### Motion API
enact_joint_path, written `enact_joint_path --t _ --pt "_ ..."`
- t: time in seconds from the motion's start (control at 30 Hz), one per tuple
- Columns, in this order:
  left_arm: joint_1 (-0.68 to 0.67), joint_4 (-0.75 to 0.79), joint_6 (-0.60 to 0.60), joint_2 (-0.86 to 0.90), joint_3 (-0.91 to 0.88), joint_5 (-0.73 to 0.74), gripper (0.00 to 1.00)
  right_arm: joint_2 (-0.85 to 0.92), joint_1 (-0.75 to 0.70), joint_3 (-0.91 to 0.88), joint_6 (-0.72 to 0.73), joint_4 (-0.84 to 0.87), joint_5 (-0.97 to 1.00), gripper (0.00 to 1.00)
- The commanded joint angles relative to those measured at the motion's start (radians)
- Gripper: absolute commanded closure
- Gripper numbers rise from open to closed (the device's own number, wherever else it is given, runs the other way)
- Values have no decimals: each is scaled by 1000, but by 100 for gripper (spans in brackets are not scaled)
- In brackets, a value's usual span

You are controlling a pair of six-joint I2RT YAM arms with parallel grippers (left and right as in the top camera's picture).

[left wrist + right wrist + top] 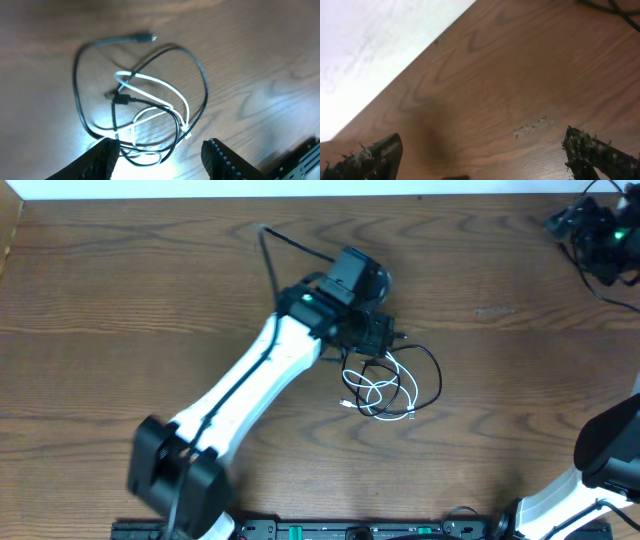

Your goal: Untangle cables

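Note:
The white cable (385, 398) needs to be untangled from the black cable, so my left gripper should next grab only the white cable by a middle loop.
Two cables lie in a tangled heap on the wooden table (500, 430), and another black cable lies apart at the far right. In the left wrist view, a long black cable (76, 90) loops round the heap, with a plug end (145, 37) at the top. A white cable (162, 88) and the other end of the same black cable (126, 100) cross inside the loop. In the overhead view the white cable (385, 398) and a black loop (438, 377) show just right of my left gripper (383, 340). My left gripper (160, 160) is open above the heap's near edge, holding nothing. My right gripper (482, 157) is open and empty over bare wood, at the far right corner (592, 225).
The left arm (260, 380) stretches from the front left to the table's middle, with its own thick black wire (272, 255) arching behind it. The right arm's base (610, 450) stands at the front right. The table's far edge meets a white wall (370, 40).

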Motion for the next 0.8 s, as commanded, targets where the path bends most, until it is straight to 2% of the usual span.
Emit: enact_joint_path --t 0.0,0.1,0.37,0.7,0.77 --pt "-4 -1 -234 74 -4 -3 38 -10 10 11 -28 -3 47 1" --pt "-15 22 -321 135 -4 -3 36 -10 11 11 -28 -10 47 1" --pt "-39 157 -371 240 -4 -4 36 -10 16 11 -28 -21 47 1" --pt "-42 190 -365 249 -4 -8 45 -10 43 10 19 -62 47 1" --pt "-44 190 -363 249 -4 -14 50 -10 49 11 29 -67 32 1"
